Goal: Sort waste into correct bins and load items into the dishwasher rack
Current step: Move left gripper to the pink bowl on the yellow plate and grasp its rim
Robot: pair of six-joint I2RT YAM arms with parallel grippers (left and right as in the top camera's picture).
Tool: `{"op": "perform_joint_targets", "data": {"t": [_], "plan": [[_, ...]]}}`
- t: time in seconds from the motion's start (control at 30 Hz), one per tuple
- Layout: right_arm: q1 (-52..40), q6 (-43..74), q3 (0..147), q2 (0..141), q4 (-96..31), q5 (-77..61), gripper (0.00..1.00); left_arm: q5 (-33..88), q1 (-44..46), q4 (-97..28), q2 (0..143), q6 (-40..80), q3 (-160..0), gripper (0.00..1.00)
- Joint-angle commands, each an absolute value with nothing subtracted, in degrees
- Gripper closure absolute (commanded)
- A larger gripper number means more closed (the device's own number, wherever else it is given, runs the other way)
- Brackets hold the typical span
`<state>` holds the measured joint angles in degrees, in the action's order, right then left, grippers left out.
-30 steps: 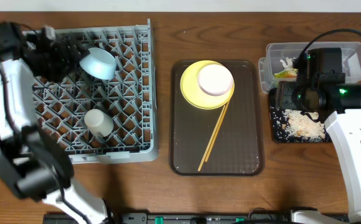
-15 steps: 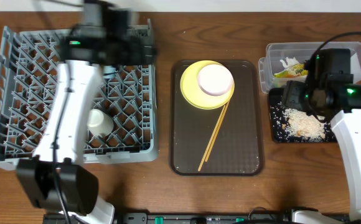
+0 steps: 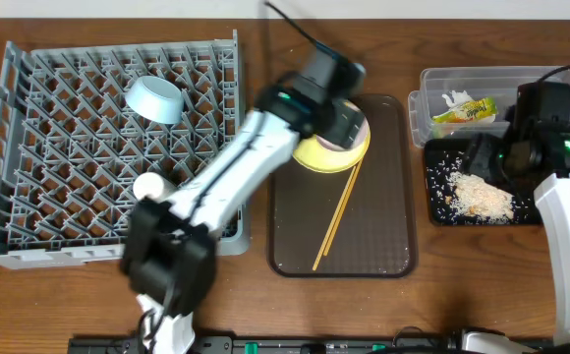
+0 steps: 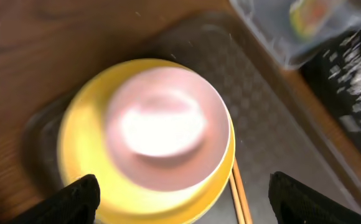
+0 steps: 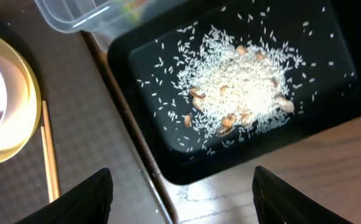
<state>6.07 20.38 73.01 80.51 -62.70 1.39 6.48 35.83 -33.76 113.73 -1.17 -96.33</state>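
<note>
My left gripper will next grab the white bowl (image 4: 162,124) by its rim on the chopsticks side. Then it can tip the bowl into the dishwasher rack.
The dishwasher rack (image 3: 29,197) holds a light blue bowl (image 3: 155,98) and a white cup (image 3: 147,185) that my left arm partly hides. On the brown tray, a white bowl (image 4: 162,124) sits on the yellow plate (image 4: 84,149), with chopsticks (image 3: 339,211) beside them. My left gripper (image 4: 190,199) hovers open above the plate, holding nothing. My right gripper (image 5: 183,196) hangs open and empty over the near left corner of the black bin (image 5: 330,130), which holds rice and crumbs (image 5: 239,87). The clear bin (image 3: 550,84) holds the wrapper (image 3: 467,110) and paper scrap (image 3: 454,98).
The flat brown tray (image 3: 383,236) lies between the rack and the bins. Its right rim runs close along the black bin. My left arm stretches diagonally across the rack's right side.
My left arm has swung from the rack's far side across to the tray and now hovers over the plate. My right gripper has drifted right over the black bin and opened wider.
</note>
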Motion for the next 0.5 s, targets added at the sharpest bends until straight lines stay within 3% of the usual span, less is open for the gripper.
{"op": "perform_joint_targets", "data": {"t": [0.0,0.3,0.47], "plan": [[6.70,22.20,73.38,80.03,-63.26,2.79,0.30,1.85,37.87,-32.86,117.84,-5.21,-96.77,0.12],[6.70,22.20,73.38,80.03,-63.26,2.76,0.30,1.58,39.88,-31.05,123.31,-7.94,-96.77,0.13],[6.70,22.20,73.38,80.03,-63.29,2.76,0.30,-4.19,39.81,-30.46,124.33,-7.92,-96.77,0.30]]}}
